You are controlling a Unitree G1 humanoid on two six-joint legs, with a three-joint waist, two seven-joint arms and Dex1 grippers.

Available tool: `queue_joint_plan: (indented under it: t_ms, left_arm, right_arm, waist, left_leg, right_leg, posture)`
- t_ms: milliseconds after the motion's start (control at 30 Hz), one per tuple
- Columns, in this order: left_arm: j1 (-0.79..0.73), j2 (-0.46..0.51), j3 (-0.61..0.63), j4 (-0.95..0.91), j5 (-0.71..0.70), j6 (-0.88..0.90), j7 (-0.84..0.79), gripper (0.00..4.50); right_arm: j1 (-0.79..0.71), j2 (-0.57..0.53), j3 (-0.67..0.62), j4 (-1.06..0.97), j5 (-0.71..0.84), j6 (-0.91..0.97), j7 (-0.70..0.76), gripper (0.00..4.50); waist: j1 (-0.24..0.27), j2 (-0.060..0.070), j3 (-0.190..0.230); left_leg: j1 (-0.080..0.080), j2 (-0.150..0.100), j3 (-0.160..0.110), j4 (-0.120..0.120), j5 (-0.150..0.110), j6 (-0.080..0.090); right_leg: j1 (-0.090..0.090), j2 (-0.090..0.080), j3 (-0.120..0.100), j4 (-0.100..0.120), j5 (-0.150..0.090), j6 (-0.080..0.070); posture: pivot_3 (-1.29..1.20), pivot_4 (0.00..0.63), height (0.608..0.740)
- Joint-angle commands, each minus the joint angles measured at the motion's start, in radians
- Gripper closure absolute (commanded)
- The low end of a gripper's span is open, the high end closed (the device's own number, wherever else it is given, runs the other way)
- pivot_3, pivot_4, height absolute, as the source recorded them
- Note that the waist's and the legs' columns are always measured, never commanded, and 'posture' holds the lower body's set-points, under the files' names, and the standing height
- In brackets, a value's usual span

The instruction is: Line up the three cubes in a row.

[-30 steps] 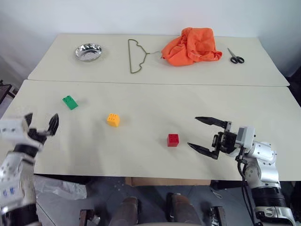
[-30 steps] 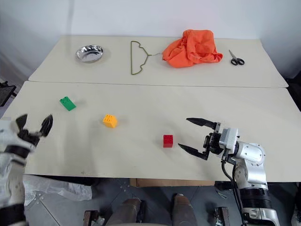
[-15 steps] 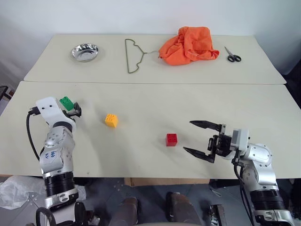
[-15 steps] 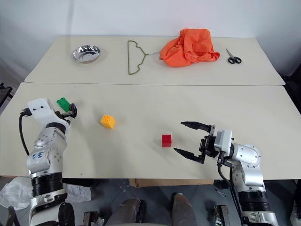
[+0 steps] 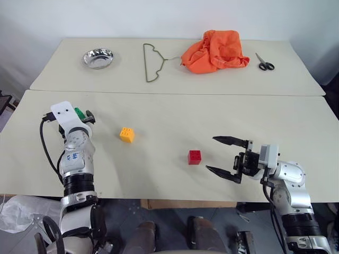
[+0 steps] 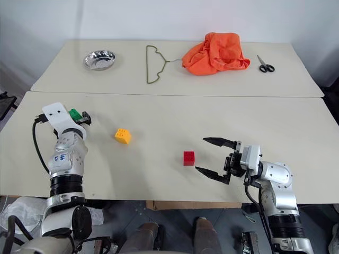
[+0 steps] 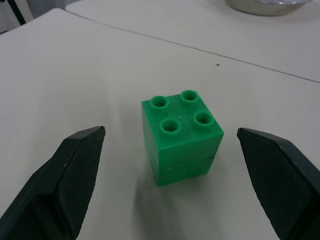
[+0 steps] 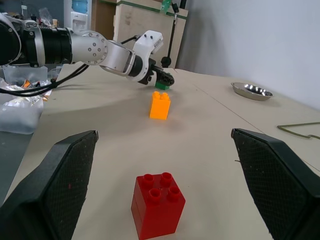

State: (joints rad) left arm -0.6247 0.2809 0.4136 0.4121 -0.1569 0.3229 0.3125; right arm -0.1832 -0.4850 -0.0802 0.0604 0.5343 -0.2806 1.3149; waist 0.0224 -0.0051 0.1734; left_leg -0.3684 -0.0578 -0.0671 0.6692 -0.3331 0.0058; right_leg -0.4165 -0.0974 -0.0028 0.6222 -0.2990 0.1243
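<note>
I need to close my left gripper on the green cube now, because my fingers are on either side of the cube.
Three studded cubes stand apart on the near table (image 5: 169, 116). The green cube (image 7: 180, 135) is at the left, the yellow-orange cube (image 5: 126, 134) right of it, and the red cube (image 5: 194, 156) nearer the middle front. My left gripper (image 5: 85, 115) is open, low over the table, with the green cube between its two fingers (image 7: 75, 170) and touching neither. It partly hides that cube in the head views. My right gripper (image 5: 212, 153) is open and points at the red cube from just to its right, a short gap away.
On the far table lie a steel bowl (image 5: 98, 57), a wire hanger (image 5: 152, 62), a crumpled orange cloth (image 5: 214, 51) and scissors (image 5: 264, 63). A seam (image 5: 175, 93) runs between the two tables. Bare tabletop lies between the cubes.
My left arm has swung in from the table's left edge and forward, bringing its open gripper around the green cube. The right arm has shifted slightly left and toward the front, and all three cubes have stayed put.
</note>
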Motion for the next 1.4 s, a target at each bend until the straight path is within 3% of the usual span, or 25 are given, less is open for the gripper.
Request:
queue_joint_plan:
  t_ms: [33,333,500,600,733,833,933,1000,1100,1167,1267,1400]
  left_arm:
    - [-0.030,0.013,0.005,0.023,0.001,-0.055,-0.004,0.40]
    - [-0.016,0.023,0.014,0.026,-0.022,-0.113,-0.053,2.93]
    - [0.108,0.036,0.033,-0.151,-0.094,-0.165,-0.194,3.03]
    - [0.212,0.098,0.051,-0.289,-0.190,-0.194,-0.398,3.03]
    - [0.388,0.274,0.099,-0.507,-0.459,-0.115,-0.842,3.03]
    - [0.492,0.428,0.118,-0.634,-0.740,0.116,-1.135,3.03]
    - [0.503,0.578,-0.077,-0.656,-0.623,0.119,-1.346,3.03]
    - [0.477,0.604,-0.172,-0.651,-0.565,0.085,-1.417,3.03]
    - [0.317,0.514,-0.454,-0.539,-0.329,-0.097,-1.518,3.03]
    - [0.230,0.433,-0.556,-0.424,-0.235,-0.184,-1.545,3.03]
    - [0.104,0.294,-0.608,-0.205,-0.143,-0.324,-1.521,3.03]
    - [0.024,0.239,-0.650,-0.057,-0.064,-0.429,-1.560,3.03]
  right_arm:
    - [0.005,-0.009,-0.004,-0.040,0.003,0.001,-0.011,0.00]
    - [0.002,-0.005,0.001,-0.048,-0.014,0.005,-0.041,0.00]
    - [0.006,-0.002,-0.001,-0.052,-0.020,0.002,-0.057,0.00]
    - [0.007,-0.004,-0.010,-0.046,-0.020,-0.005,-0.064,0.00]
    - [0.023,-0.029,-0.051,-0.011,-0.010,-0.026,-0.053,0.00]
    - [0.047,-0.057,-0.078,0.008,-0.001,-0.040,-0.024,0.00]
    - [0.071,-0.085,-0.088,0.031,-0.006,-0.064,0.013,0.00]
    - [0.069,-0.088,-0.090,0.039,-0.007,-0.070,0.013,0.00]
    - [0.061,-0.087,-0.095,0.036,-0.014,-0.075,-0.011,0.00]
    - [0.070,-0.100,-0.098,0.024,-0.016,-0.066,-0.011,0.00]
    - [0.105,-0.133,-0.105,-0.020,-0.013,-0.037,-0.010,0.00]
    - [0.137,-0.149,-0.115,-0.071,-0.001,-0.009,-0.035,0.00]
  waist:
    - [0.001,0.000,0.000]
    - [0.001,0.000,0.000]
    - [-0.006,0.000,0.000]
    - [-0.010,0.000,0.000]
    - [-0.022,0.000,0.000]
    - [-0.020,0.002,0.000]
    - [-0.010,0.003,0.001]
    - [-0.010,0.005,0.001]
    - [-0.009,0.005,0.001]
    - [-0.005,0.006,0.001]
    - [0.000,0.005,0.002]
    - [-0.014,0.003,0.003]
  left_leg:
    - [0.000,0.000,0.000,0.000,0.000,0.000]
    - [0.000,0.000,0.000,0.000,0.000,0.000]
    - [0.000,0.000,0.000,0.000,0.000,0.000]
    - [0.000,0.001,0.000,0.000,0.000,0.000]
    - [0.000,0.002,0.000,-0.001,0.000,-0.001]
    - [0.000,0.002,-0.003,-0.001,0.000,0.000]
    - [0.002,0.000,-0.004,-0.001,0.000,0.001]
    - [0.006,-0.001,-0.003,-0.003,0.000,0.001]
    - [0.009,0.000,-0.001,-0.005,0.000,0.001]
    - [0.009,0.000,0.000,-0.005,0.000,0.000]
    - [0.009,0.000,0.004,-0.004,0.000,0.001]
    - [0.007,0.002,0.007,-0.004,0.000,0.001]
  right_leg:
    - [0.000,0.000,0.000,0.000,0.000,0.000]
    - [0.000,0.000,0.000,0.000,0.000,0.000]
    - [0.000,-0.001,0.000,0.000,0.000,0.000]
    - [0.000,-0.001,0.000,0.000,0.000,0.000]
    - [0.000,-0.001,0.002,0.000,0.000,-0.001]
    - [0.002,-0.002,0.007,-0.002,-0.001,-0.001]
    - [0.005,-0.004,0.006,-0.005,-0.001,-0.002]
    - [0.007,-0.004,0.007,-0.006,-0.001,-0.002]
    - [0.009,-0.002,0.009,-0.005,-0.001,-0.003]
    - [0.008,0.000,0.008,-0.005,-0.001,-0.002]
    - [0.006,0.003,0.004,-0.002,-0.001,-0.002]
    - [0.003,0.002,0.006,0.000,-0.001,-0.001]
  posture:
    - [0.00,0.150,0.740]
    - [0.00,0.150,0.740]
    - [0.00,0.150,0.740]
    - [0.00,0.150,0.740]
    - [0.00,0.150,0.740]
    - [0.00,0.150,0.740]
    - [0.00,0.150,0.740]
    - [0.00,0.150,0.740]
    - [0.00,0.150,0.740]
    - [0.00,0.150,0.740]
    - [0.00,0.150,0.740]
    - [0.00,0.150,0.740]
